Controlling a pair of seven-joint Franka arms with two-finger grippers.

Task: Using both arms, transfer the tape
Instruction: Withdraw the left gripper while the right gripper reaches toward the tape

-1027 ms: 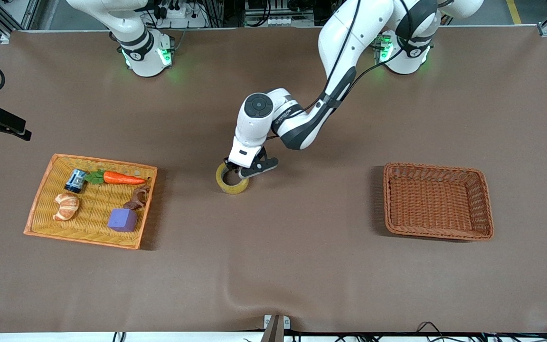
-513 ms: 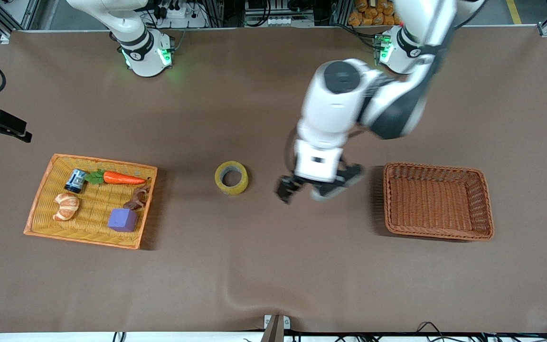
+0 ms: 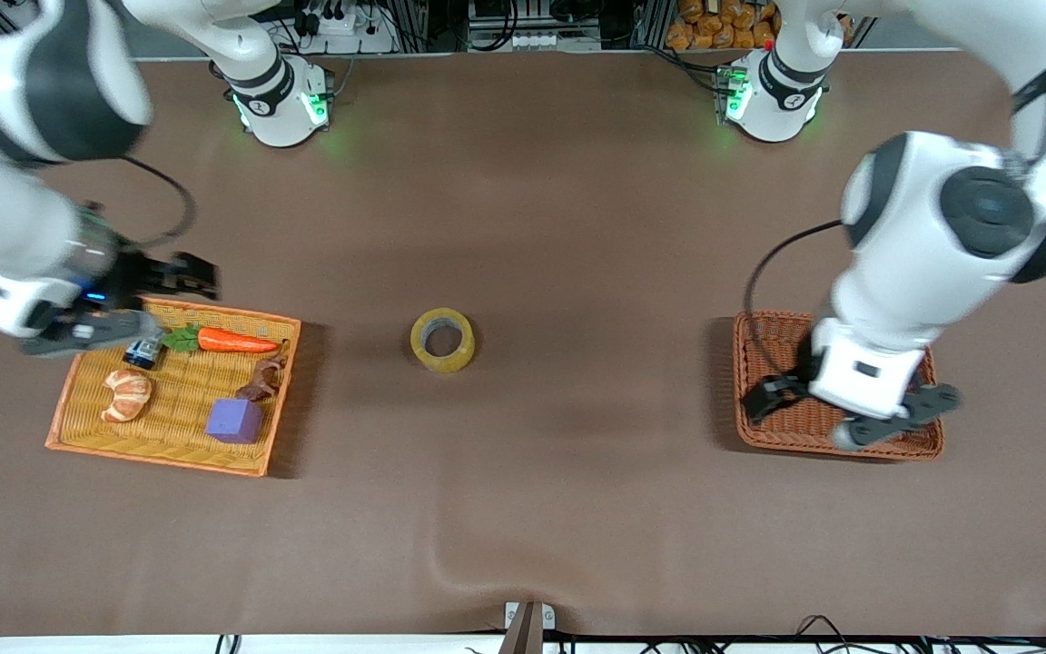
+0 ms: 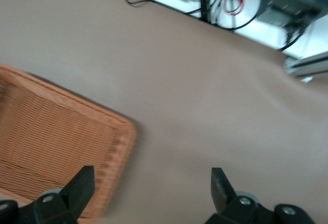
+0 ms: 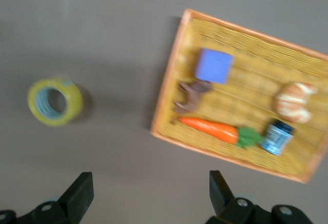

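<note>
I need to grab the tape by its ring side (image 3: pixel 462 349) with my right gripper next, so that I can move the tape into the yellow tray (image 3: pixel 169 450).
The tape (image 3: pixel 442 339), a yellowish ring with a grey core, lies flat on the brown table midway between the two baskets. It also shows in the right wrist view (image 5: pixel 55 101). My left gripper (image 3: pixel 850 411) hangs open and empty over the brown wicker basket (image 3: pixel 927 381). In the left wrist view the left gripper (image 4: pixel 151 193) is above that basket's rim (image 4: pixel 123 142). My right gripper (image 3: pixel 137 304) is open and empty over the edge of the yellow tray (image 3: pixel 169 450). In its own view the right gripper (image 5: pixel 148 193) is over bare table.
The yellow tray (image 5: pixel 169 106), toward the right arm's end, holds a purple cube (image 3: pixel 233 421), a carrot (image 3: pixel 234 341), a croissant (image 3: pixel 128 394), a small can (image 3: pixel 144 348) and a brown piece (image 3: pixel 261 379). The brown basket, toward the left arm's end, holds nothing.
My left gripper has let go of the tape, risen and swung over to the brown basket. My right arm has come in over the yellow tray. The tape has stayed put.
</note>
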